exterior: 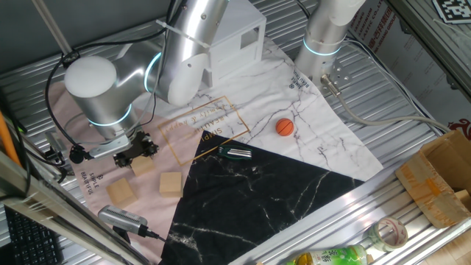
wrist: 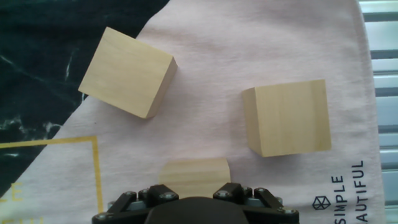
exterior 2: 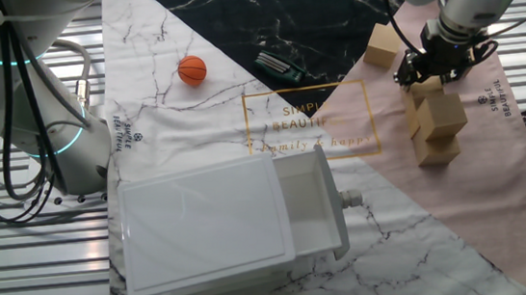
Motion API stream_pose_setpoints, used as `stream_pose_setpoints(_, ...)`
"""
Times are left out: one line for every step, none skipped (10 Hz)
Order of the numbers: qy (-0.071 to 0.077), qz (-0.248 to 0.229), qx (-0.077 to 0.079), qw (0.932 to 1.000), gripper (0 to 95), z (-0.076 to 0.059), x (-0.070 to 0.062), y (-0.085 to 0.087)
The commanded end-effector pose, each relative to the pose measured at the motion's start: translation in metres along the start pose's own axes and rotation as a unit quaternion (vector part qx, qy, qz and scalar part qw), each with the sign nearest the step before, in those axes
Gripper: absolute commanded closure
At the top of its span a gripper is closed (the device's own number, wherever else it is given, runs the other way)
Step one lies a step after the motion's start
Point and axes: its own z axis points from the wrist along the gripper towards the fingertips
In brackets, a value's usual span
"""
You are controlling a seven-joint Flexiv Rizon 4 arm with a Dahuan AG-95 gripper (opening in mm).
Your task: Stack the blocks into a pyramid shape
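I need to open my gripper. The wooden block's lower edge (exterior: 145, 172) meets the pink cloth below my fingertips, so the block would stay there.
My gripper (exterior: 140, 156) stands low over the pink cloth at the left, shut on a tan wooden block (exterior: 143, 165). In the hand view that block (wrist: 194, 170) sits between the jaws of the gripper (wrist: 194, 186), its lower part hidden by the hand. Two more blocks lie just ahead, one (wrist: 127, 71) at the upper left and one (wrist: 287, 117) to the right. From the other fixed view the gripper (exterior 2: 427, 74) is over the block (exterior 2: 425, 88), with two further blocks (exterior 2: 444, 114) (exterior 2: 434, 148) close beside it and a separate one (exterior 2: 382, 46) near the black marble patch.
An orange ball (exterior: 285, 126) lies on the white marble cloth. The white box with an open drawer (exterior: 235, 40) stands at the back. A small dark razor-like tool (exterior: 235, 153) lies at the black patch's edge, and a cable plug (exterior: 121, 218) lies near the front left.
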Motion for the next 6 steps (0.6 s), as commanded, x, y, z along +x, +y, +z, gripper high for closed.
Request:
stream_pose_setpoints(-0.005,0.0,-0.002,1.0,38.0,-0.0002,0.0002,0.0005)
stream_pose_setpoints(-0.003,0.0,-0.002,1.0,38.0,-0.0002,0.0002,0.0005)
stream_pose_setpoints(-0.005,0.0,-0.002,1.0,19.0,-0.0001,0.0003,0.0006)
stream_pose_setpoints(-0.004,-0.001,-0.003,1.0,19.0,-0.0001,0.0003,0.0006)
stream_pose_setpoints(-0.003,-0.003,-0.003,1.0,19.0,-0.0001,0.0005,0.0006)
stream_pose_setpoints(-0.003,-0.003,-0.003,1.0,19.0,-0.0002,0.0006,0.0006)
